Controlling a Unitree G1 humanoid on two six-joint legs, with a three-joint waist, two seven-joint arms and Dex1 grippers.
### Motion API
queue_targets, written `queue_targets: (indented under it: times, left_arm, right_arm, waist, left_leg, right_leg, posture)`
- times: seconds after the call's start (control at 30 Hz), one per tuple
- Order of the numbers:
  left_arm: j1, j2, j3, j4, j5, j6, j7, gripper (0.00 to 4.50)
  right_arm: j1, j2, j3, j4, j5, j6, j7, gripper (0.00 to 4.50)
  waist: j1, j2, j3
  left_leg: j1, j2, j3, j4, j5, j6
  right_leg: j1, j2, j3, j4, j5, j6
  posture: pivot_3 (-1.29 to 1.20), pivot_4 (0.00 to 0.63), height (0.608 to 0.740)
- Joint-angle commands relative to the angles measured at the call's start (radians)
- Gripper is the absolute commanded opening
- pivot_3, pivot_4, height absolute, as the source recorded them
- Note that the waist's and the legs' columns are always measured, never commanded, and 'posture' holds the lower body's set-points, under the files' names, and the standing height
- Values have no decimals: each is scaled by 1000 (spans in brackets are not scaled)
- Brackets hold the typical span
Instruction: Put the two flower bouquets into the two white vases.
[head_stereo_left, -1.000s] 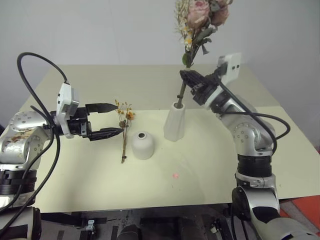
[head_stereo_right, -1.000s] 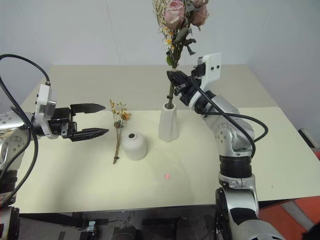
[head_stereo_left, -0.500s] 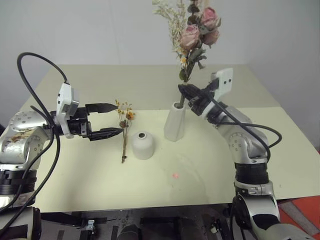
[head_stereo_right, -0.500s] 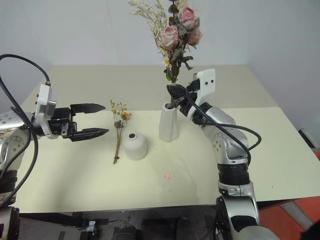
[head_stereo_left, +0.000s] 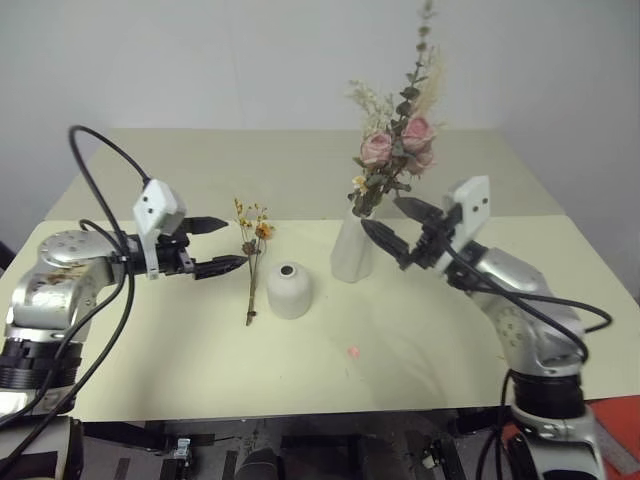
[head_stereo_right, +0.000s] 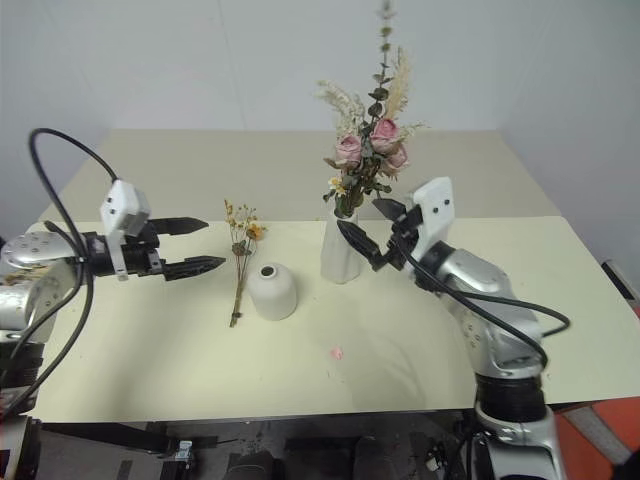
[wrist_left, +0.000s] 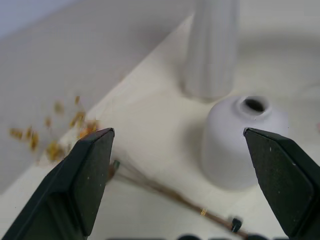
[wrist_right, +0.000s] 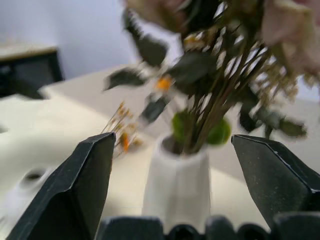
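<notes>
The left gripper grabs the spray by its gathered stem (head_stereo_left: 254, 277) (wrist_left: 162, 189) below the tiny blossoms next, since they fan out on hair-thin stalks.
The pink rose bouquet (head_stereo_left: 396, 150) stands upright with its stems in the tall white vase (head_stereo_left: 349, 252). My right gripper (head_stereo_left: 380, 212) is open just right of the vase mouth, with nothing between its fingers. The thin yellow-orange spray (head_stereo_left: 250, 262) lies flat on the table, left of the short dome vase (head_stereo_left: 289, 290). My left gripper (head_stereo_left: 235, 242) is open beside the spray's flower end, higher than it and apart from it. The left wrist view shows the spray's stem (wrist_left: 165, 190) in front of the short vase (wrist_left: 245, 140).
The cream table (head_stereo_left: 200, 370) has open surface in front of both vases. A small red spot (head_stereo_left: 352, 352) marks the tabletop in front of the tall vase. A seam runs across the table behind the vases.
My right gripper opened and let go of the rose bouquet, which sank into the tall vase; the hand drew down and back. My left gripper came lower and nearer the spray.
</notes>
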Motion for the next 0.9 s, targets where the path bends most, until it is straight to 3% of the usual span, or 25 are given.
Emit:
queue_targets:
  times: [0.03,0.23,0.43,0.53,0.9]
  left_arm:
    - [-63,22,-84,-47,53,198,73,4500]
    - [-213,-48,-243,25,121,497,178,4500]
    - [-340,-161,-318,215,189,559,264,4500]
    - [-383,-207,-357,309,233,545,289,3871]
    - [-412,-237,-337,400,267,498,281,336]
  right_arm:
    - [5,-106,-61,-110,88,59,88,4466]
    - [8,-283,-123,-124,205,113,236,4466]
    - [27,-446,-162,-93,271,98,438,4466]
    - [28,-476,-182,-94,292,91,474,4500]
    - [59,-485,-211,-109,301,95,467,4500]
  waist:
    - [0,0,0]
    - [0,-1,0]
    - [3,-1,0]
    - [7,-1,0]
    - [24,-1,0]
  left_leg:
    - [0,0,0,0,0,0]
    - [2,0,0,0,0,0]
    - [2,-1,0,0,0,0]
    - [2,-1,0,1,0,0]
    - [1,-1,0,1,0,0]
  right_leg:
    - [0,0,0,-1,0,0]
    - [2,1,0,-1,0,1]
    - [2,0,1,-1,0,1]
    - [2,0,0,-1,0,0]
    - [2,0,1,-1,0,1]
  posture:
    - [0,150,740]
    - [0,150,740]
    - [0,150,740]
    - [0,150,740]
    - [0,150,740]
